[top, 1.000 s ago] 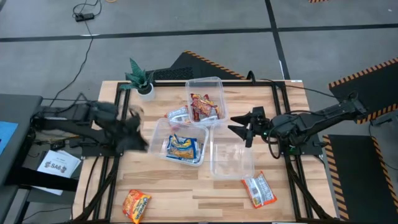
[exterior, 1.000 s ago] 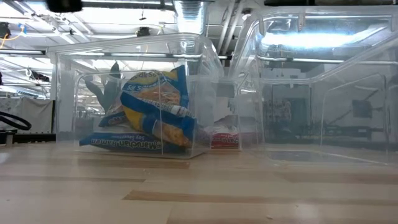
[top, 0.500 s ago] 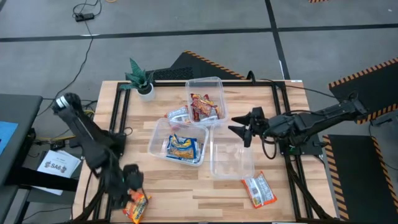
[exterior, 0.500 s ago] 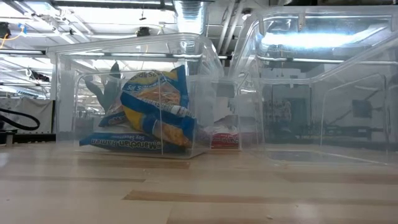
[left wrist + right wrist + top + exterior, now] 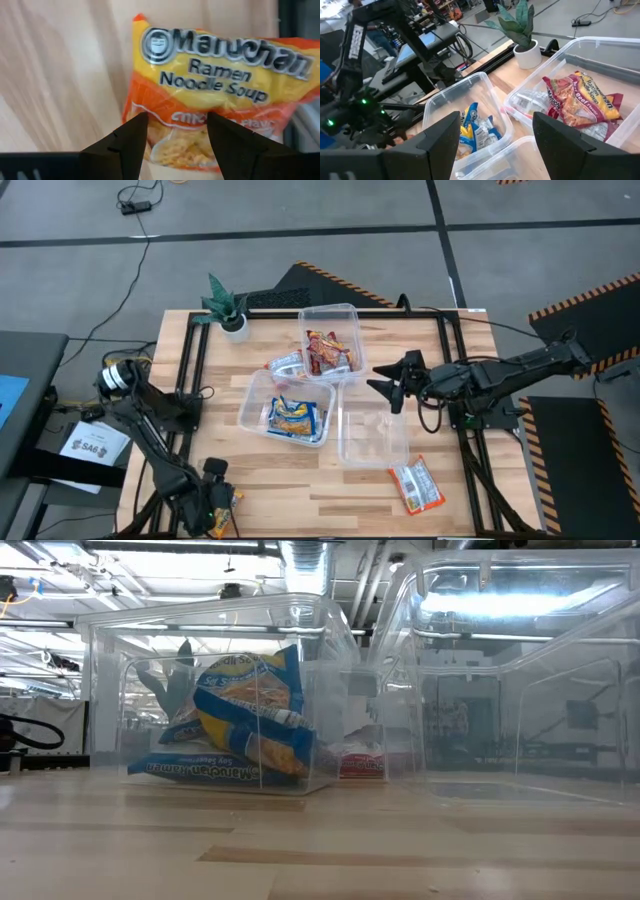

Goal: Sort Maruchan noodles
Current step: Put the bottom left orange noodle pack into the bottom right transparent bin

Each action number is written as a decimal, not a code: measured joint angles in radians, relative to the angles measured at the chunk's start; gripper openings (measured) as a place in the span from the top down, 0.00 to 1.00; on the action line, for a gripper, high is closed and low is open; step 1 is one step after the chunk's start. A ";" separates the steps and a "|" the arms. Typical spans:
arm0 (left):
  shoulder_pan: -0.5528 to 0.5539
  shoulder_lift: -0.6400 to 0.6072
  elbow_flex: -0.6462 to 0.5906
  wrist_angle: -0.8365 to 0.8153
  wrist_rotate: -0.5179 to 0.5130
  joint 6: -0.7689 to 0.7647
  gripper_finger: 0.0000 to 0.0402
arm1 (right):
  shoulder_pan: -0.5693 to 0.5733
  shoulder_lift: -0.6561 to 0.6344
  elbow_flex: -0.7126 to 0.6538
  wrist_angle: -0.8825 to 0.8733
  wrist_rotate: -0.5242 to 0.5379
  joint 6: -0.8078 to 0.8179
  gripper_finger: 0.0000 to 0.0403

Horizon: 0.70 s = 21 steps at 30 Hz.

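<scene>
My left gripper will next grab the orange-and-yellow packet by its chicken-flavor label (image 5: pixel 190 119) to sort it into a clear bin.
An orange-and-yellow Maruchan packet (image 5: pixel 220 75) lies flat at the table's near left corner (image 5: pixel 229 500). My left gripper (image 5: pixel 177 135) points down just over it, open, fingertips above the packet's lower part (image 5: pixel 216 502). My right gripper (image 5: pixel 383 385) hovers open right of the bins, holding nothing. Red packets (image 5: pixel 328 352) lie in the far bin, blue-and-yellow packets (image 5: pixel 293 417) in the middle left bin. Another packet (image 5: pixel 286 367) lies between those bins. An orange-and-white packet (image 5: pixel 416 485) lies flat near the front right.
Three clear bins stand mid-table: far (image 5: pixel 350 315), middle left (image 5: pixel 250 395), and an empty one on the right (image 5: pixel 372 442). A small potted plant (image 5: pixel 226 308) stands at the far left corner. Black frame rails (image 5: pixel 190 370) run along both table sides.
My left arm has swung from the table's left side toward the near edge and come down over the orange-and-yellow packet, its gripper tipping to point downward. The packet has stayed where it lay.
</scene>
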 joint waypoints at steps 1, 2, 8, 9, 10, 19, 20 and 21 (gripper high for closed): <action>0.000 0.014 0.003 0.000 -0.004 -0.001 0.51 | 0.000 0.000 0.000 -0.006 0.000 0.009 0.33; 0.000 0.027 0.005 -0.001 -0.006 0.000 0.51 | 0.000 0.000 0.000 -0.012 0.000 0.017 0.33; 0.001 0.064 0.007 -0.018 0.011 0.008 0.54 | 0.001 0.000 0.000 -0.015 0.000 0.027 0.33; 0.003 0.065 0.006 -0.025 0.008 0.008 0.57 | 0.001 0.000 0.000 -0.015 0.000 0.028 0.33; 0.008 0.064 0.005 -0.029 0.009 0.008 0.61 | 0.001 0.000 0.000 -0.015 0.000 0.029 0.33; 0.056 -0.022 -0.006 -0.071 0.012 -0.001 0.99 | 0.001 0.000 0.000 -0.023 0.000 0.030 0.33; 0.062 -0.048 -0.006 -0.088 0.009 -0.001 0.99 | 0.001 0.000 0.000 -0.023 0.000 0.030 0.33; 0.066 -0.079 -0.008 -0.119 0.006 -0.001 1.00 | 0.001 0.000 0.000 -0.023 0.000 0.030 0.33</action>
